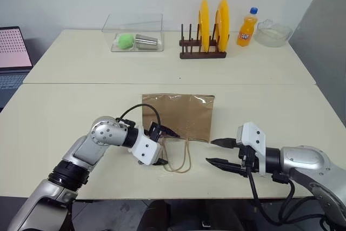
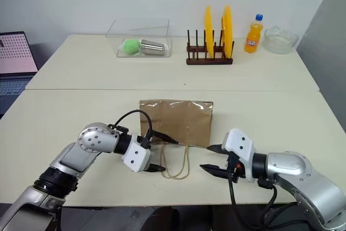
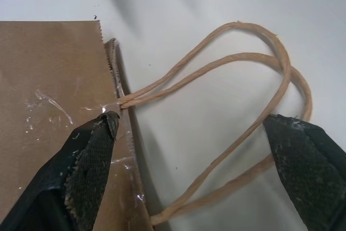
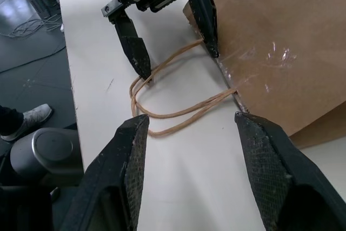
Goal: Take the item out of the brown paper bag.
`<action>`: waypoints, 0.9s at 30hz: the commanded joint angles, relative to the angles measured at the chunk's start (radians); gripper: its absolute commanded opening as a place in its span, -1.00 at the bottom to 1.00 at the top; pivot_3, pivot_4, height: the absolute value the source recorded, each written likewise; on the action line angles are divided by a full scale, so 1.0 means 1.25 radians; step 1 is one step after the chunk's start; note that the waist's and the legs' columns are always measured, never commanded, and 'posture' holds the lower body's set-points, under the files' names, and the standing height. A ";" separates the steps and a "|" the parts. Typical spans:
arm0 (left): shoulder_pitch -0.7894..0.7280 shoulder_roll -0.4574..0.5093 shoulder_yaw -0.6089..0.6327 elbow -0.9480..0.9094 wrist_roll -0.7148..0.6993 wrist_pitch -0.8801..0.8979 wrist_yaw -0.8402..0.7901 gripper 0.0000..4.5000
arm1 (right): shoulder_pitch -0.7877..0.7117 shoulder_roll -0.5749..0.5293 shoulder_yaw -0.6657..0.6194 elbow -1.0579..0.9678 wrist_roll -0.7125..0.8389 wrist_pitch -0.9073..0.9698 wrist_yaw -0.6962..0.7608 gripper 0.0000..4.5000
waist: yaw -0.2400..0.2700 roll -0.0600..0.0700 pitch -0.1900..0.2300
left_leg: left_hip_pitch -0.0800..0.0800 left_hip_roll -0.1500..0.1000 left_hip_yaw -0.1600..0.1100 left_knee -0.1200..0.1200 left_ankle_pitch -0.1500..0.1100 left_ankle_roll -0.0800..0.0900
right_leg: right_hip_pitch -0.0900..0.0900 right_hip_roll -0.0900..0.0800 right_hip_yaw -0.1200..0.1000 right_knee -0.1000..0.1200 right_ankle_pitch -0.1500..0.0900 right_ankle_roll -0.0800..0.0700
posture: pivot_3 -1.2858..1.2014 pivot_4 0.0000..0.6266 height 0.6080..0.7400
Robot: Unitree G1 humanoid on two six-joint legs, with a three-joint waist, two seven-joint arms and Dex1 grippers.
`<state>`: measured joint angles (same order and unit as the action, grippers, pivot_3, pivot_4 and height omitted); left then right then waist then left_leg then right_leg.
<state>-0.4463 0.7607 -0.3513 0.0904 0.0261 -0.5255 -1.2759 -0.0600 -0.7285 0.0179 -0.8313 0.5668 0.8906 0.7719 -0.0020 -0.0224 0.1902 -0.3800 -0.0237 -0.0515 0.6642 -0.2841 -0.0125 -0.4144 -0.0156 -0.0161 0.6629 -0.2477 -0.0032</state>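
Observation:
I will next grab the paper bag by its upper cord handle with my left gripper, since the bag lies flat and the handle loops out free past its opening.
The brown paper bag lies flat on the table with its mouth toward the front edge. Its two cord handles trail out onto the tabletop. The item is hidden from view. My left gripper is open at the bag's mouth; one fingertip rests at the bag's edge where the cords are fixed, the other sits by the far end of the loops. My right gripper is open and empty, just right of the handles and facing the left gripper.
At the back of the table stand an orange soda bottle, a wooden rack with yellow plates, a clear box with a green ball and metal cup, and a glass bowl. A laptop sits far left.

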 commanded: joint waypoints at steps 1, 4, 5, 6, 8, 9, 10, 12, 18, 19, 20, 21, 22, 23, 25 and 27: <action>-0.009 0.005 -0.011 0.006 0.013 -0.016 -0.003 1.00 | -0.001 -0.011 -0.029 -0.035 0.028 -0.002 -0.012 0.17 | 0.000 0.000 0.000 | 0.000 0.000 0.000 0.000 0.000 0.000 | 0.000 0.000 0.000 0.000 0.000 0.000 | 0.03 -0.52 1.00; -0.014 0.002 -0.021 0.014 0.017 -0.017 -0.013 0.82 | -0.003 -0.016 -0.034 -0.038 0.043 -0.001 -0.020 0.19 | 0.000 0.000 0.000 | 0.000 0.000 0.000 0.000 0.000 0.000 | 0.000 0.000 0.000 0.000 0.000 0.000 | 0.03 -0.52 1.00; -0.015 0.001 -0.025 0.016 0.016 -0.017 -0.018 0.72 | -0.003 -0.018 -0.036 -0.039 0.047 -0.002 -0.022 0.19 | 0.000 0.000 0.000 | 0.001 0.000 0.000 0.000 0.000 0.000 | 0.001 0.000 0.000 0.000 0.000 0.000 | 0.03 -0.52 1.00; -0.016 0.000 -0.029 0.018 0.017 -0.016 -0.021 0.59 | -0.003 -0.019 -0.037 -0.039 0.051 -0.003 -0.024 0.19 | 0.000 0.000 0.000 | 0.001 0.000 0.000 0.000 0.000 0.000 | 0.001 0.000 0.000 0.000 0.000 0.000 | 0.03 -0.52 1.00; -0.018 -0.001 -0.035 0.022 0.018 -0.018 -0.027 0.30 | -0.004 -0.023 -0.038 -0.039 0.060 -0.005 -0.027 0.19 | 0.000 0.000 0.000 | 0.001 0.000 0.000 0.000 0.000 0.000 | 0.001 0.000 0.000 0.000 0.000 0.000 | 0.03 -0.52 1.00; -0.019 -0.002 -0.038 0.024 0.019 -0.019 -0.028 0.17 | -0.004 -0.025 -0.039 -0.039 0.063 -0.006 -0.029 0.19 | 0.000 0.000 0.000 | 0.001 0.000 0.000 0.000 0.000 0.000 | 0.001 0.000 0.000 0.000 0.000 0.000 | 0.03 -0.52 1.00; -0.021 -0.004 -0.040 0.028 0.022 -0.022 -0.028 0.03 | -0.003 -0.026 -0.040 -0.040 0.065 -0.007 -0.030 0.19 | 0.000 0.000 0.000 | 0.001 0.000 0.000 0.000 0.000 0.000 | 0.001 0.000 0.000 0.000 0.000 0.000 | 0.03 -0.52 1.00; -0.024 -0.006 -0.044 0.034 0.027 -0.028 -0.028 -0.22 | 0.001 -0.029 -0.042 -0.042 0.069 -0.011 -0.033 0.19 | 0.000 0.000 0.000 | 0.001 0.000 0.000 0.001 0.000 0.000 | 0.001 0.000 0.000 0.000 0.000 0.000 | 0.03 -0.52 1.00; -0.029 -0.004 -0.050 0.027 0.023 -0.057 -0.035 -0.98 | 0.015 -0.053 -0.030 -0.048 0.061 -0.035 -0.029 0.19 | 0.000 0.000 0.000 | 0.001 0.000 0.000 0.001 0.000 0.000 | 0.002 0.000 0.000 0.000 0.000 0.000 | 0.03 -0.52 1.00; -0.029 -0.002 -0.049 0.023 0.019 -0.056 -0.038 -0.98 | 0.018 -0.058 -0.029 -0.049 0.060 -0.040 -0.027 0.19 | 0.000 0.000 0.000 | 0.001 0.000 0.000 0.001 0.000 0.000 | 0.002 0.000 0.000 0.000 0.000 0.000 | 0.03 -0.52 1.00; -0.030 -0.002 -0.044 0.016 0.009 -0.049 -0.040 -0.98 | 0.020 -0.066 -0.026 -0.049 0.056 -0.046 -0.023 0.19 | 0.000 0.000 0.000 | 0.001 0.000 0.000 0.001 0.000 0.000 | 0.002 0.000 0.000 0.000 0.000 0.000 | 0.03 -0.52 1.00; -0.031 -0.003 -0.039 0.009 -0.003 -0.038 -0.041 -0.98 | 0.022 -0.074 -0.023 -0.050 0.051 -0.053 -0.019 0.19 | 0.000 0.000 0.000 | 0.001 0.000 0.000 0.001 0.000 0.000 | 0.002 0.000 0.000 0.000 0.000 0.000 | 0.03 -0.52 1.00; -0.034 -0.009 -0.026 -0.004 -0.027 -0.005 -0.038 -0.98 | 0.025 -0.086 -0.016 -0.051 0.042 -0.066 -0.009 0.19 | 0.000 0.000 0.000 | 0.001 0.000 0.000 0.001 0.000 0.000 | 0.002 0.000 0.000 0.000 0.000 0.000 | 0.03 -0.52 1.00; -0.039 -0.016 -0.013 -0.015 -0.049 0.030 -0.032 -0.98 | 0.027 -0.097 -0.010 -0.052 0.034 -0.078 0.000 0.19 | 0.000 0.000 0.000 | 0.001 0.000 0.000 0.001 0.000 0.000 | 0.002 0.000 0.000 0.000 0.000 0.000 | 0.03 -0.52 1.00; -0.051 -0.029 0.012 -0.030 -0.089 0.106 -0.016 -0.98 | 0.031 -0.126 0.006 -0.053 0.010 -0.110 0.025 0.19 | 0.000 0.000 0.000 | 0.001 0.000 0.000 0.001 0.000 0.000 | 0.002 0.000 0.000 0.000 0.000 0.000 | 0.03 -0.52 1.00; -0.064 -0.043 0.038 -0.041 -0.124 0.186 0.004 -0.98 | 0.032 -0.149 0.022 -0.052 -0.009 -0.138 0.048 0.19 | 0.000 0.000 0.000 | 0.001 0.000 -0.001 0.002 0.000 0.000 | 0.002 0.000 -0.001 0.000 0.000 0.001 | 0.03 -0.52 1.00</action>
<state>-0.5039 0.7117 -0.3539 0.0766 -0.0771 -0.3669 -1.2962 -0.0188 -0.8981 0.0383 -0.8604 0.5713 0.7623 0.8047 -0.0017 -0.0229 0.1899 -0.3785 -0.0237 -0.0527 0.6668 -0.2838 -0.0120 -0.4111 -0.0150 -0.0172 0.6631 -0.2471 -0.0021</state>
